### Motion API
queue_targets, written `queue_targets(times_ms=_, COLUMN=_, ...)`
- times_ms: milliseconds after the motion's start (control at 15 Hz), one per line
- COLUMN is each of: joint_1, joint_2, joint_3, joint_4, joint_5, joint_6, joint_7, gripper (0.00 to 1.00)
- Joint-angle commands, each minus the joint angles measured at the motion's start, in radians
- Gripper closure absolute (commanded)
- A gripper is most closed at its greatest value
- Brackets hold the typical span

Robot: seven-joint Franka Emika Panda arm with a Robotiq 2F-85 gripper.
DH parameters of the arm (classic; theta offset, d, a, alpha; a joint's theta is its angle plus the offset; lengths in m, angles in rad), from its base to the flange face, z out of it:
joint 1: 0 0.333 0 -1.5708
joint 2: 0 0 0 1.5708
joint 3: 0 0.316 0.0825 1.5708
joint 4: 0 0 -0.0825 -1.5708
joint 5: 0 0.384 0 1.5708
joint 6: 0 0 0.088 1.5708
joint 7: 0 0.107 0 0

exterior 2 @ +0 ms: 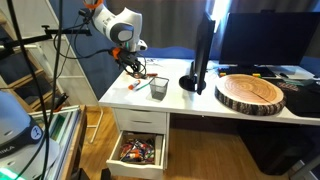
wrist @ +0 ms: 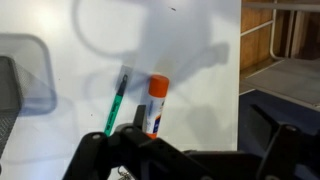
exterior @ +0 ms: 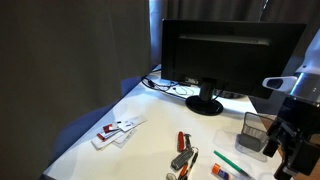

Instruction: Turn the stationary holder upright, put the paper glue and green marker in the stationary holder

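The robot will next use its gripper to grab the body of the paper glue behind its orange cap. The glue's end opposite the cap then stays free to go into the stationary holder.
The stationary holder [exterior: 252, 132], a dark wire-mesh box, stands upright on the white desk in both exterior views [exterior 2: 159, 89]; only its edge [wrist: 7, 88] shows at the left of the wrist view. The green marker [wrist: 117, 103] and the orange-capped paper glue [wrist: 156, 104] lie side by side on the desk, just left of the holder. My gripper [wrist: 205, 140] hangs above the desk, to the right of the glue, open with nothing between its fingers. In an exterior view it [exterior: 283, 143] hovers right beside the holder, with the marker [exterior: 228, 160] lying in front.
A black monitor [exterior: 215, 50] stands behind on its foot [exterior: 204, 105]. A red-handled tool [exterior: 183, 140], a silver-and-red clump [exterior: 180, 160] and white cards [exterior: 118, 130] lie on the desk. A wooden slab [exterior 2: 250, 92] sits further along. A drawer [exterior 2: 138, 150] below hangs open.
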State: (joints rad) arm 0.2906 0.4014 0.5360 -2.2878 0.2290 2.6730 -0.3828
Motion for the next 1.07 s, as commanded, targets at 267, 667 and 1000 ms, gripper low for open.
queue_targets(times_ms=267, joint_1=-0.101, joint_2=0.194, joint_3=0.053, joint_4=0.025, joint_5=-0.012, joint_6=0.132, joint_7=-0.114, gripper=0.0)
queue_targets(times_ms=667, joint_1=-0.115, joint_2=0.282, joint_3=0.077, joint_4=0.036, joint_5=-0.073, joint_6=0.253, joint_7=-0.054, gripper=0.0)
queue_targets(times_ms=1000, joint_1=-0.07, joint_2=0.329, joint_3=0.036, joint_4=0.059, joint_5=-0.168, joint_6=0.326, joint_7=0.009, gripper=0.0)
